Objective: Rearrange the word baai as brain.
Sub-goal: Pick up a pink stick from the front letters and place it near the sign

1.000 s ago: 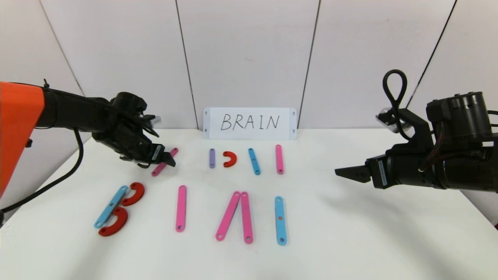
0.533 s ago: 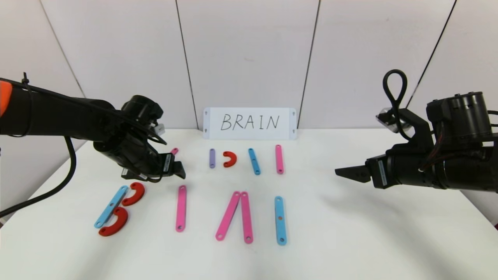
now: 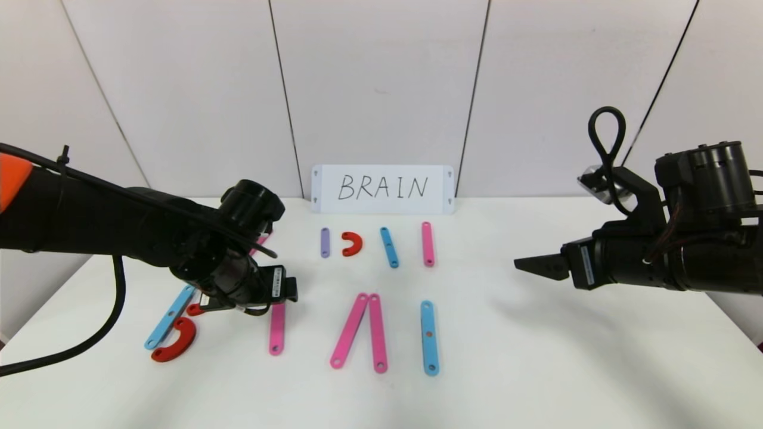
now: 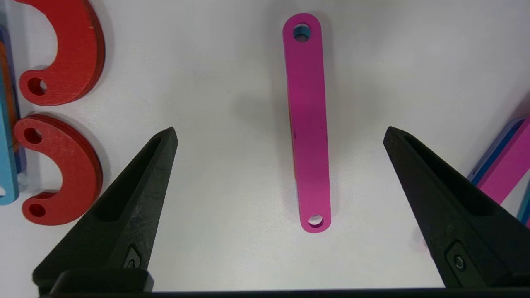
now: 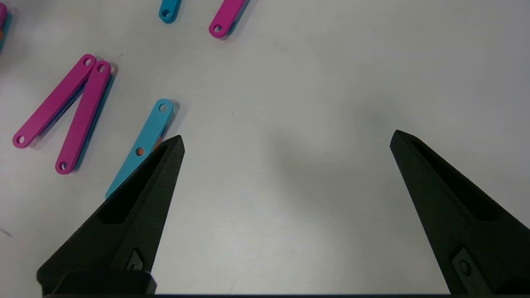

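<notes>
My left gripper lowers first and only then closes on the pink bar, since the bar is below my spread fingertips in the left wrist view.
At the front left a blue bar (image 3: 170, 317) and two red half-rings (image 3: 176, 344) form a B. To its right lie a single pink bar (image 3: 276, 330), two pink bars (image 3: 360, 333) meeting in an inverted V, and a blue bar (image 3: 429, 338). My left gripper (image 3: 287, 290) is open and empty, low over the far end of the single pink bar. In the left wrist view that bar (image 4: 308, 124) lies between the spread fingers of the left gripper (image 4: 279, 132), touching neither. My right gripper (image 3: 527, 265) is open and empty, held above the table's right side.
A back row holds a purple bar (image 3: 325, 242), a red half-ring (image 3: 352, 243), a blue bar (image 3: 389, 246) and a pink bar (image 3: 428, 243). A white card reading BRAIN (image 3: 382, 188) stands at the wall. Another pink bar (image 3: 259, 242) shows behind my left arm.
My left gripper has moved from the back-left pink bar toward the front and right, over the single pink bar. It now hides part of the upper red half-ring. The right arm has not moved.
</notes>
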Tool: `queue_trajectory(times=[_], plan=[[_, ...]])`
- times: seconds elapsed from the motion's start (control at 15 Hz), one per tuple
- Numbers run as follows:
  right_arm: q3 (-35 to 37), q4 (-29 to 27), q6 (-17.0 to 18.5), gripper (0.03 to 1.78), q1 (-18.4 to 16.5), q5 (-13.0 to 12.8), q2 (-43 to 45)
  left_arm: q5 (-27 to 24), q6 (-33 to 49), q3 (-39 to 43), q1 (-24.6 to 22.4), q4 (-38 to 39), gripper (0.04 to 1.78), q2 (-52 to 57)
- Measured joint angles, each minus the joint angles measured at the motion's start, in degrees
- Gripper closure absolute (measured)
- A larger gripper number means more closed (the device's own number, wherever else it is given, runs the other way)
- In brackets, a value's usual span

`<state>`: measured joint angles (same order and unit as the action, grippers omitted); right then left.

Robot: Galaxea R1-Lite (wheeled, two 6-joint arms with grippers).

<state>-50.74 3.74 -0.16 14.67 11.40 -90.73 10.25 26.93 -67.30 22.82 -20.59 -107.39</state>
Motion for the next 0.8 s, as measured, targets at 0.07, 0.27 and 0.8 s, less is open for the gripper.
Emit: queue_trajectory(times=[0.07, 0.27, 0.8], plan=[[0.1, 0.0, 0.0, 0.07, 0.0, 0.0, 0.0, 0.1, 0.1, 1.3, 0.5, 1.3, 0.08, 0.0], [0.2, 0.0, 0.0, 0.07, 0.0, 0.0, 0.1, 0.0, 0.6, 2.9, 1.3, 2.1, 0.08, -0.5], [0.3, 0.0, 0.0, 0.07, 0.0, 0.1, 0.2, 0.0, 0.5, 3.0, 1.4, 4.1, 0.08, -2.7]])
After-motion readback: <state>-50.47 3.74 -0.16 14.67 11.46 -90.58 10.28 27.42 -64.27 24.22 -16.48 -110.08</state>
